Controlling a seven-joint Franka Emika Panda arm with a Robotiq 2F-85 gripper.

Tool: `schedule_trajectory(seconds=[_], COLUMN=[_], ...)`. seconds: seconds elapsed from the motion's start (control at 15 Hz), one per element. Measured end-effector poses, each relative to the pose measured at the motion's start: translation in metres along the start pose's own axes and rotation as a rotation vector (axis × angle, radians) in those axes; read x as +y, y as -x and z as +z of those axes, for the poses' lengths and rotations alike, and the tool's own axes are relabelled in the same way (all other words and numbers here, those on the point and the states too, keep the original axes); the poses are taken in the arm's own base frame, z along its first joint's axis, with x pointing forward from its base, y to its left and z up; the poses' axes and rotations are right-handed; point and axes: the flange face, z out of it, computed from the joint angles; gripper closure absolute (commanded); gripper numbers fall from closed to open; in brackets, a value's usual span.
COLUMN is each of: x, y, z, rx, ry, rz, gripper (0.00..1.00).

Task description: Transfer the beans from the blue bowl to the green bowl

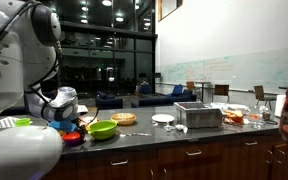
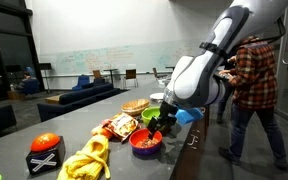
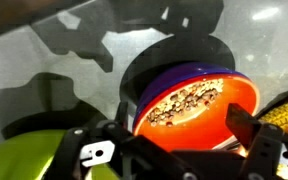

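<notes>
My fingers are hanging over the blue bowl's rim (image 3: pixel 145 114) in an exterior view and would miss it if I closed now, so I should first lower my gripper.
The blue bowl (image 3: pixel 189 100) fills the middle of the wrist view. Its rim is dark blue, its inside glows orange-red, and a heap of small beans (image 3: pixel 184 103) lies in it. My gripper (image 3: pixel 179 132) is open right above it, one finger (image 3: pixel 119 145) on each side of the near rim. I cannot tell whether they touch it. In both exterior views the gripper (image 2: pixel 160 124) (image 1: pixel 66 118) hangs low over this bowl (image 2: pixel 146 141) (image 1: pixel 72 137). The lime-green bowl (image 2: pixel 154 113) (image 1: pixel 102 130) (image 3: pixel 24 160) sits right beside it.
A yellow knitted cloth (image 2: pixel 89 160), an orange toy on a black box (image 2: pixel 46 145) and snack packets (image 2: pixel 109 128) crowd the counter. A plate (image 2: pixel 159 96) and a deep grey bin (image 1: pixel 198 116) lie farther along. A person in a plaid shirt (image 2: pixel 252 85) stands at the counter's edge.
</notes>
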Motion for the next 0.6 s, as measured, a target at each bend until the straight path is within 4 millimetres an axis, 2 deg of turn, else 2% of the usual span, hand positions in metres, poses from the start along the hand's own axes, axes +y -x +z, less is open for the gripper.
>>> schedule_trajectory(seconds=[0.6], x=[0.013], y=[-0.007], z=[0.009], rx=[-0.009], ry=[0.023], rz=[0.07], gripper=[0.0])
